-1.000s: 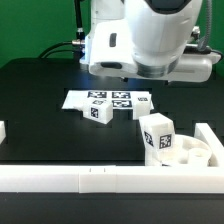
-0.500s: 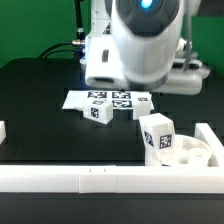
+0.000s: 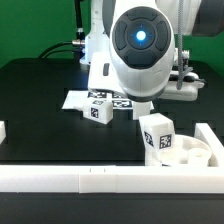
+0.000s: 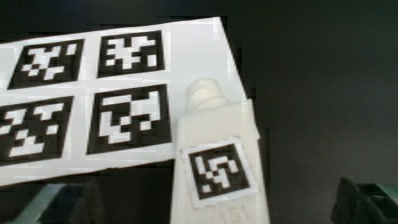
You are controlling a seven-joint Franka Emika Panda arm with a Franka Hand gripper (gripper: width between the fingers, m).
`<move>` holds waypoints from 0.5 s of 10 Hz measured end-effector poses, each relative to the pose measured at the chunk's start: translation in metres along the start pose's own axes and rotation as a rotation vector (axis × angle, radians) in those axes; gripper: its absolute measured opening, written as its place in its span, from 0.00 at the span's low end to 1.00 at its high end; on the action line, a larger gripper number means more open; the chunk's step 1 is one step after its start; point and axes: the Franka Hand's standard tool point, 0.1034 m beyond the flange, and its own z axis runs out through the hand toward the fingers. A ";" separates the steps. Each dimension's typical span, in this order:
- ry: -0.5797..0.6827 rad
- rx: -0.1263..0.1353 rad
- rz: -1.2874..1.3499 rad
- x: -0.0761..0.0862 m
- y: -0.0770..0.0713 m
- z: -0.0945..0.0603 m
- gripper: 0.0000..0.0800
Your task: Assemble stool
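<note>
The stool leg's rounded peg has to stay free to go into the seat, so the gripper should next grab the stool leg by its tagged square body [image 4: 221,178].
A white blocky stool leg [image 4: 217,150] with a square tag lies on the black table, partly over the edge of the marker board [image 4: 89,100]. In the exterior view this leg [image 3: 99,112] lies in front of the marker board [image 3: 112,99]. My gripper [image 4: 217,205] is open above it, with one dark fingertip [image 4: 63,205] on each side of the leg and well apart from it. In the exterior view the arm's body hides the gripper. A second tagged leg [image 3: 157,134] stands upright in the round white seat [image 3: 192,153] at the exterior view's right.
A long white border rail [image 3: 90,178] runs along the front of the table, with a short piece [image 3: 3,130] at the exterior view's left. The arm's large white housing [image 3: 140,45] hangs over the table's middle. Cables hang behind it.
The arm's housing has swung toward the exterior view's left and come lower, and now shows its round blue-lit end. The legs, seat and marker board have not moved.
</note>
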 end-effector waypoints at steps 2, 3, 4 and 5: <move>-0.050 0.013 0.065 0.004 0.005 0.036 0.81; -0.066 0.008 0.076 0.005 0.005 0.043 0.81; -0.072 0.006 0.084 0.005 0.005 0.044 0.81; -0.077 0.003 0.100 0.004 0.004 0.045 0.81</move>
